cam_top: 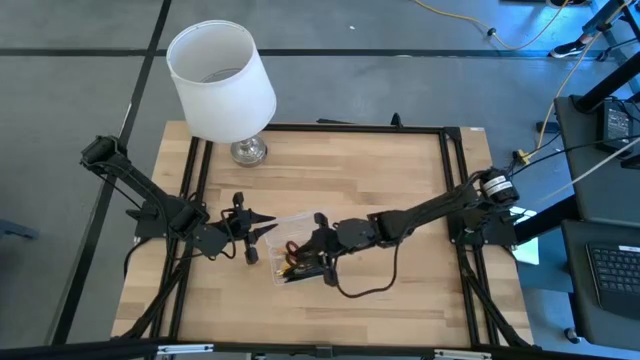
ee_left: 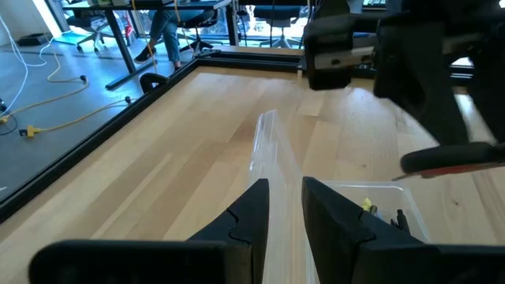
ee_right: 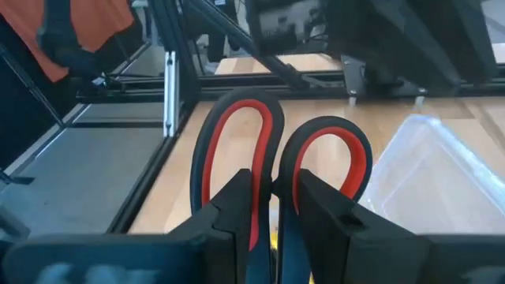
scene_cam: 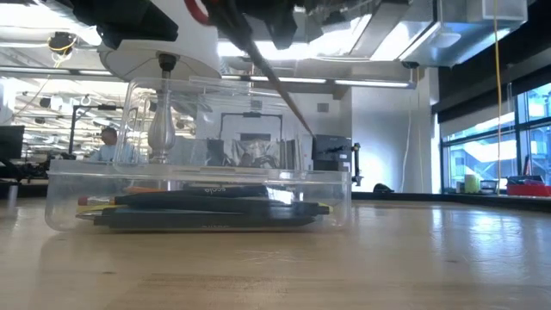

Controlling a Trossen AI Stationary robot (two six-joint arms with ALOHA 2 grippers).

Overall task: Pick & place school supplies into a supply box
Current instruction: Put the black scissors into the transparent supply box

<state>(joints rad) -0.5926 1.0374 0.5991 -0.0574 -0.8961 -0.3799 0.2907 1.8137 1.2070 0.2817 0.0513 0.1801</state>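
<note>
I should lower my right gripper about 9 cm and tip the scissors down before I let go: their handle loops stand up against the table beyond the supply box.
The clear supply box [cam_top: 300, 250] lies near the table's middle, its lid [ee_left: 272, 150] raised on edge. Several dark, yellow and orange pencils and pens [scene_cam: 207, 207] lie flat on its floor. My left gripper [cam_top: 266, 230] is at the box's left end, open near the lid. My right gripper [cam_top: 312, 256] hovers over the box, shut on the red-handled scissors [ee_right: 276, 142]. In the right wrist view both handle loops stick out past the fingers, and the blades are hidden. My left gripper [ee_left: 286, 197] holds its two fingers apart, clear of the lid, coming level from the table's left side. The lid stands upright beyond them. My right gripper [ee_right: 274, 189] pinches the scissors where the two handle loops meet [ee_right: 274, 158]. The scissors are lifted clear above the box.
A white-shaded lamp [cam_top: 220, 80] on a metal foot [cam_top: 248, 150] stands at the table's far left. Black frame rails [cam_top: 445, 180] run along the table's sides. Bare wood [cam_top: 380, 170] lies between the box and the far edge. A person sits in the room behind [scene_cam: 108, 142].
</note>
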